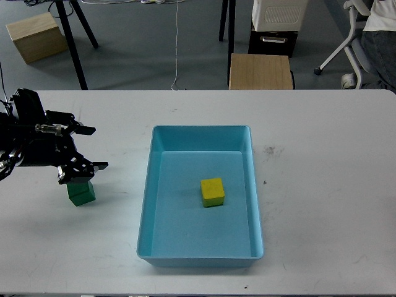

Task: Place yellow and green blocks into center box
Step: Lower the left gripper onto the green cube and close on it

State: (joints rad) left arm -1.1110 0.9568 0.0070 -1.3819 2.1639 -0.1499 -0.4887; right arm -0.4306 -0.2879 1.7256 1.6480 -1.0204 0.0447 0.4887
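My left gripper will next grab the green block [81,193] by its opposite sides, to put it into the center box.
A yellow block [212,192] lies inside the light blue box [158,204] in the middle of the white table. A green block [81,193] sits on the table left of the box. My left gripper [91,148] is open, its two fingers spread apart and pointing right, hovering just above and behind the green block and partly covering its top. It holds nothing. My right gripper is out of view.
The white table [322,204] stretches to the right of the box. Beyond the far edge stand a wooden box [260,71], a cardboard box [36,34], black stand legs [74,43] and an office chair [359,37].
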